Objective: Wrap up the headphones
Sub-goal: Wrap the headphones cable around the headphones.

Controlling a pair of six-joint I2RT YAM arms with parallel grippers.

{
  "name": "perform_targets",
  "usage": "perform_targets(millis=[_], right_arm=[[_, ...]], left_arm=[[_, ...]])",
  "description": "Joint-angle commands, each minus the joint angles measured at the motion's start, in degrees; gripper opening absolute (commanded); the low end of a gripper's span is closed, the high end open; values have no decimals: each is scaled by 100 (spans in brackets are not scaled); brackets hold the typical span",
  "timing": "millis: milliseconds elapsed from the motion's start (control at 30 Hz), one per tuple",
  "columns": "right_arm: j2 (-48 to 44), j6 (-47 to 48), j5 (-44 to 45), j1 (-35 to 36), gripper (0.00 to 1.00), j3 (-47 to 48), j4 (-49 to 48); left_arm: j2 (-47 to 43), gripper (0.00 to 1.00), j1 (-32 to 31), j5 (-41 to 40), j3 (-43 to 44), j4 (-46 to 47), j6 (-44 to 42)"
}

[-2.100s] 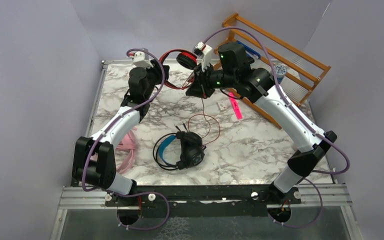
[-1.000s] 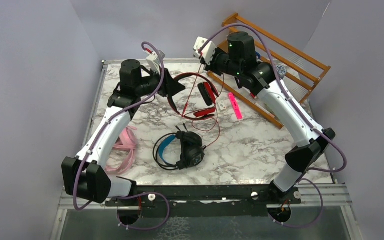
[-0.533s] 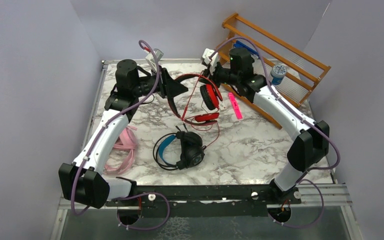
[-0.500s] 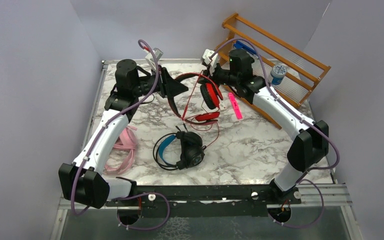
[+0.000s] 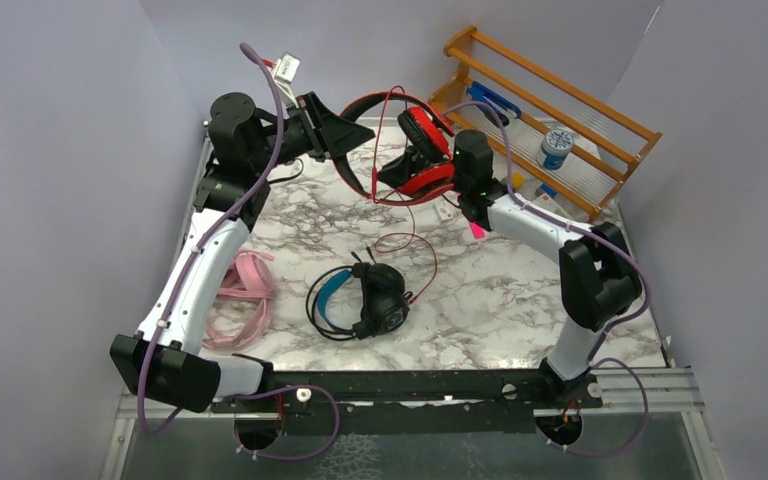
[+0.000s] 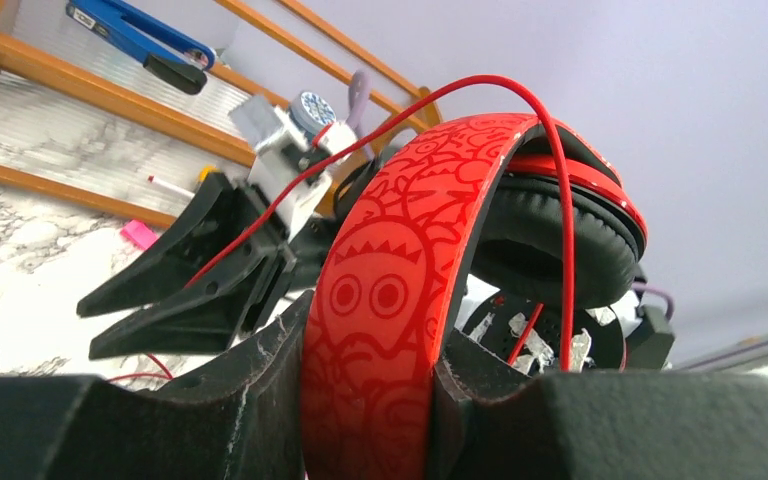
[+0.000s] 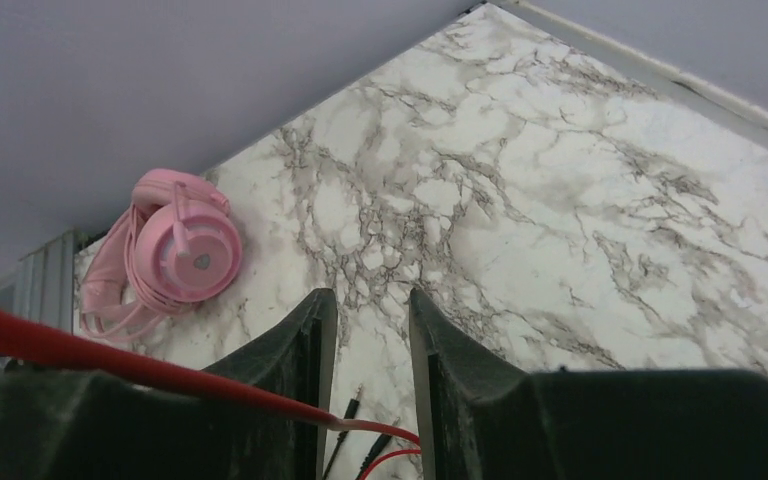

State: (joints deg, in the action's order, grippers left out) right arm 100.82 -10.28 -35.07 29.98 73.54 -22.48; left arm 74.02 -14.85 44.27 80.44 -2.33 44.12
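Observation:
I will grab the red cable (image 7: 110, 355) by its loose hanging part (image 7: 368, 426) with my right gripper next, so the headband stays free to wrap with the cable.
My left gripper (image 5: 345, 133) is shut on the headband of the red headphones (image 5: 422, 127), holding them in the air above the far side of the table. In the left wrist view the patterned red band (image 6: 390, 290) fills the gap of the left gripper (image 6: 370, 350). My right gripper (image 5: 398, 172) sits just under the earcups, open. Its red cable (image 7: 110, 355) lies loosely across one finger of the right gripper (image 7: 372, 295) and hangs down in a loop (image 5: 412, 250). The black and blue headphones (image 5: 365, 300) lie mid-table. The pink headphones (image 5: 245, 295) lie at the left.
A wooden rack (image 5: 560, 110) stands at the back right with a blue tool (image 5: 495, 100) and a blue-capped bottle (image 5: 557, 148). A pink marker (image 5: 477, 229) lies beside the right forearm. Two black jack plugs (image 7: 355, 405) rest on the marble below the right fingers.
The left gripper has lifted the red headphones up and to the right. The right gripper has opened, released its pinch on the red cable, and swung down under the earcups.

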Motion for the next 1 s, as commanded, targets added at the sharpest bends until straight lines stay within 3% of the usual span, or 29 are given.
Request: perform_targets(millis=[0, 133, 433, 567, 667, 967], right_arm=[[228, -968, 15, -1, 38, -351, -1607], [562, -1297, -50, 0, 36, -500, -2393], [1092, -1400, 33, 8, 25, -833, -3089], [1037, -1533, -11, 17, 11, -1219, -3400], [818, -1577, -7, 42, 1, -1529, -3401], [3, -1871, 167, 228, 1, -2598, -2654]], left_arm=[[131, 0, 9, -562, 443, 157, 738], [238, 0, 9, -677, 665, 207, 930], [647, 0, 17, -982, 1533, -137, 629], [983, 0, 24, -1079, 1897, -215, 607], [1260, 0, 56, -1243, 2239, -388, 522], [1932, 0, 171, -2213, 2884, -393, 451]])
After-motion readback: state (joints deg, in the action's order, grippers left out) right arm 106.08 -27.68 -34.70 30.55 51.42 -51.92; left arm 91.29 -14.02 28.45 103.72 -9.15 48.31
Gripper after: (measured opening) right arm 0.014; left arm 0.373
